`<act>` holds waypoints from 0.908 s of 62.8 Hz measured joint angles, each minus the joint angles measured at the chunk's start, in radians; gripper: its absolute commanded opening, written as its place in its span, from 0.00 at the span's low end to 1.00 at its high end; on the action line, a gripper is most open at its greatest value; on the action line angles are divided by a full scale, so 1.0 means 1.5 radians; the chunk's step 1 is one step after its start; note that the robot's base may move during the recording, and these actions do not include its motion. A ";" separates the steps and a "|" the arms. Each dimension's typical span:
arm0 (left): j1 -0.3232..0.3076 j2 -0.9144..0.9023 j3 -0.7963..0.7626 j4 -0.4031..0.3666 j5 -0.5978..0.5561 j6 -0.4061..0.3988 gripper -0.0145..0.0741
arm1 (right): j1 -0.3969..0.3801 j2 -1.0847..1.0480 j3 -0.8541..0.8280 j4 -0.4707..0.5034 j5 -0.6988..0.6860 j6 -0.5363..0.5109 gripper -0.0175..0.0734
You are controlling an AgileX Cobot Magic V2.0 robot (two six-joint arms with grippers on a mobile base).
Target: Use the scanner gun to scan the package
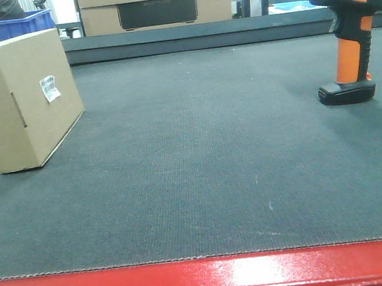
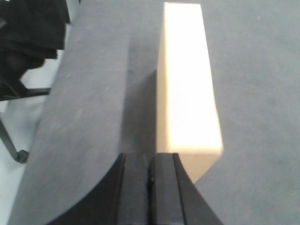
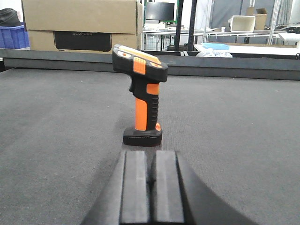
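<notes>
My left gripper takes hold of the package (image 1: 26, 99) by its narrow top (image 1: 6, 43) next, leaving the package's barcode label free for scanning.
The package (image 1: 26, 99), a tan cardboard box with a white barcode label and a side slot, stands upright on edge at the far left of the dark mat. Seen from the left wrist, its bright top edge (image 2: 187, 84) runs away ahead of my left gripper (image 2: 150, 161), which is shut and empty, still well short of the box. The scanner gun (image 1: 348, 34), black and orange, stands upright on its base at the far right. My right gripper (image 3: 151, 157) is shut and empty, still well short of the scanner gun (image 3: 143, 136).
Larger cardboard boxes with a dark panel (image 1: 156, 4) and a blue bin (image 1: 18, 24) sit beyond the mat's raised back rim. A red edge (image 1: 205, 281) borders the front. Black chair legs (image 2: 18, 89) stand off the mat's left side.
</notes>
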 measured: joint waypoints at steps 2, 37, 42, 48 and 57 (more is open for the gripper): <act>-0.011 0.025 -0.027 0.000 0.010 -0.002 0.04 | 0.000 0.000 0.000 0.000 0.000 0.000 0.01; -0.067 0.250 -0.215 0.045 0.062 -0.093 0.30 | 0.000 0.000 0.000 0.000 0.000 0.000 0.01; -0.067 0.257 -0.215 0.046 0.062 -0.093 0.50 | 0.000 0.000 0.000 0.000 0.000 0.000 0.01; -0.067 0.269 -0.217 0.046 0.062 -0.093 0.69 | 0.000 0.000 0.000 0.000 0.000 0.000 0.01; -0.067 0.289 -0.217 0.046 0.060 -0.094 0.83 | 0.000 0.000 0.000 0.000 0.000 0.000 0.01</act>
